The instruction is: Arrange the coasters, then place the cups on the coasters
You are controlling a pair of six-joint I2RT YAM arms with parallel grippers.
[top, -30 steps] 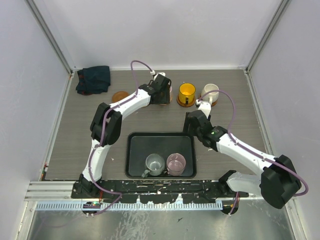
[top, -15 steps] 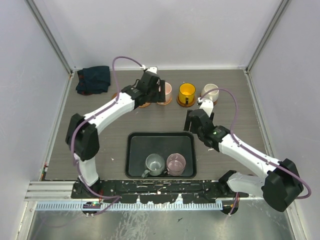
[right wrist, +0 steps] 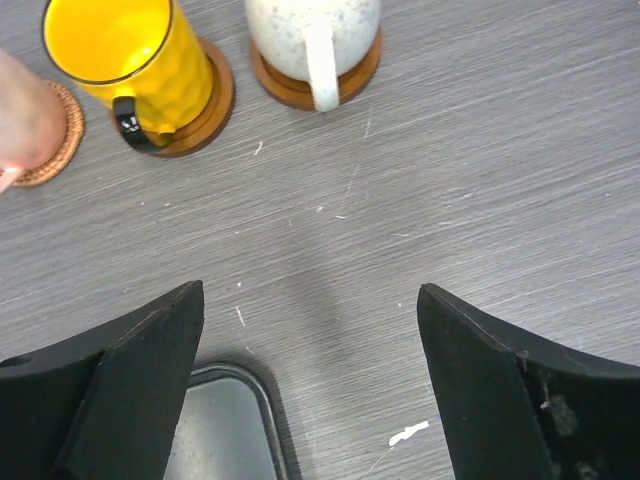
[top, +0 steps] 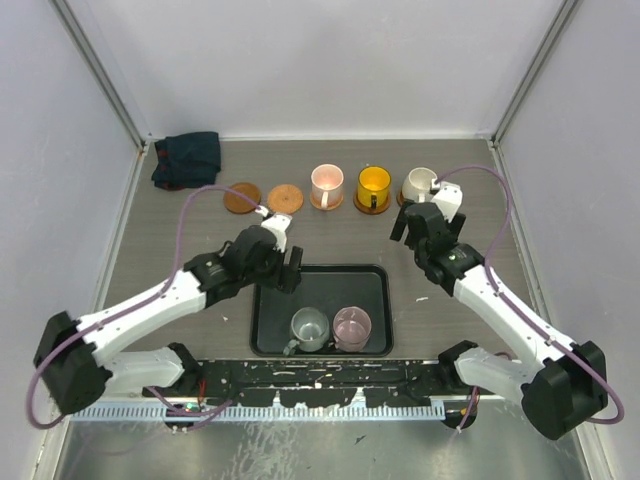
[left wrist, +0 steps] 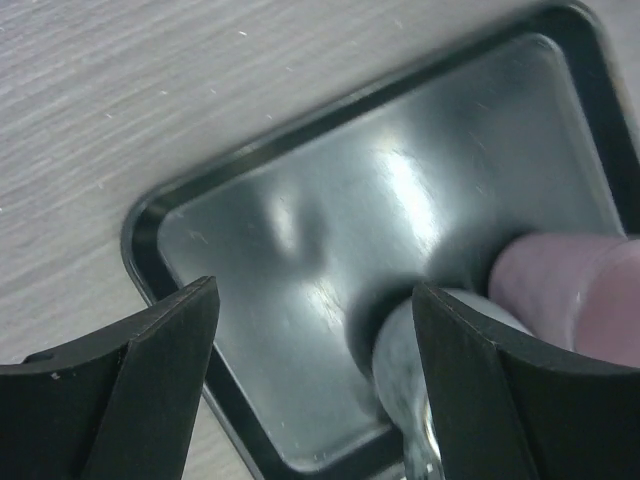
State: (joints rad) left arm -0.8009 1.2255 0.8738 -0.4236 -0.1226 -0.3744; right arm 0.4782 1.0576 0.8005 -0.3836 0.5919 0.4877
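Observation:
The grey-teal cup needs my left gripper on its handle (top: pixel 291 347) next, so the cup's base stays free for an empty coaster.
Three cups stand on coasters in the back row: pink (top: pixel 326 185), yellow (top: pixel 373 186) and cream-white (top: pixel 420 184). Two bare coasters (top: pixel 241 196) (top: pixel 285 198) lie to their left. The grey-teal cup (top: pixel 309 328) and mauve cup (top: pixel 352 327) sit in the black tray (top: pixel 270 340). My left gripper (top: pixel 288 272) (left wrist: pixel 314 330) hangs open over the tray's far left corner, with the grey-teal cup (left wrist: pixel 398 350) just inside its right finger. My right gripper (top: pixel 408 232) (right wrist: pixel 310 300) is open and empty over bare table, between the tray's corner (right wrist: pixel 215 430) and the cream-white cup.
A dark folded cloth (top: pixel 187 158) lies at the back left corner. Side walls enclose the table left and right. The tray rim (left wrist: pixel 140 215) is raised. The cream-white cup (right wrist: pixel 310 30) has its handle turned toward the near side.
My left arm has drawn back from the pink cup, now standing alone on its coaster, to the tray's far left corner. My right gripper shifted slightly up-right, and both sets of jaws widened.

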